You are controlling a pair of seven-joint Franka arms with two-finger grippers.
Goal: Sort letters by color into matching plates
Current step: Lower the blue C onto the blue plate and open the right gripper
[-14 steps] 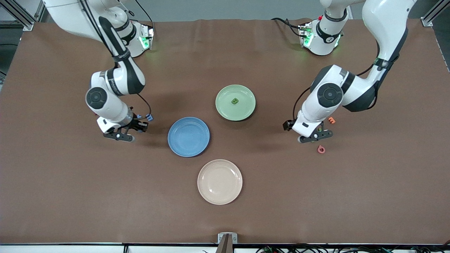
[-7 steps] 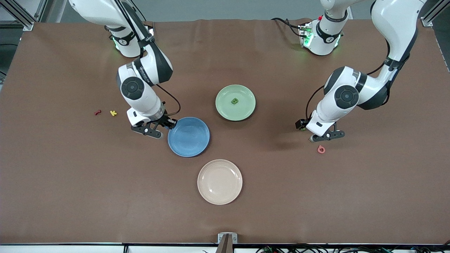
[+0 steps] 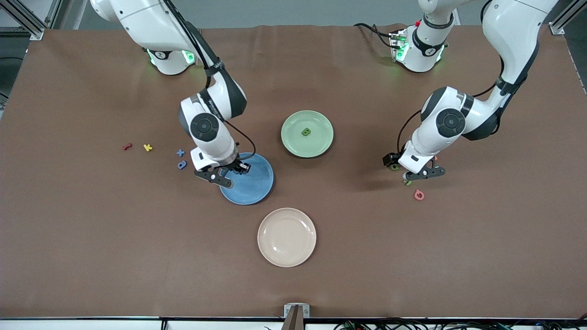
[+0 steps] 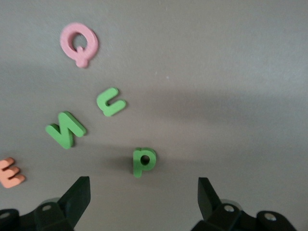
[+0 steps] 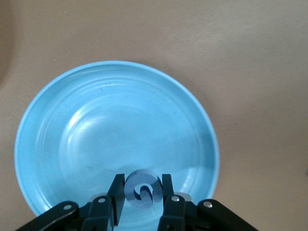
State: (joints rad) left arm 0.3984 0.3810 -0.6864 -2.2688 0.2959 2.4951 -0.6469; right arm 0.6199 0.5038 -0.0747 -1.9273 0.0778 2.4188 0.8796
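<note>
I am not ready to close my left gripper on the green P (image 3: 394, 167) yet. I should lower the gripper about 5 cm first, because empty table shows between my fingers and the P.
My right gripper (image 3: 227, 176) hangs over the blue plate (image 3: 257, 185), at its rim toward the right arm's end, shut on a small blue letter (image 5: 142, 189). In the right wrist view the blue plate (image 5: 96, 120) lies bare below. Two more blue letters (image 3: 180, 152) (image 3: 182, 164) lie beside that plate. The pale green plate (image 3: 316, 144) holds one green letter (image 3: 306, 132). My left gripper (image 3: 418, 175) is open above three green letters (image 4: 144, 161) (image 4: 110, 101) (image 4: 66, 129) on the table, with nothing between its fingers.
A beige plate (image 3: 286, 237) lies nearest the front camera. A pink letter (image 4: 79, 43) and an orange one (image 4: 9, 172) lie among the green letters. A red letter (image 3: 127, 146) and a yellow letter (image 3: 147, 147) lie toward the right arm's end.
My right gripper has carried the blue letter from the letter cluster to over the blue plate's rim. My left gripper has shifted slightly over the green letters, staying open.
</note>
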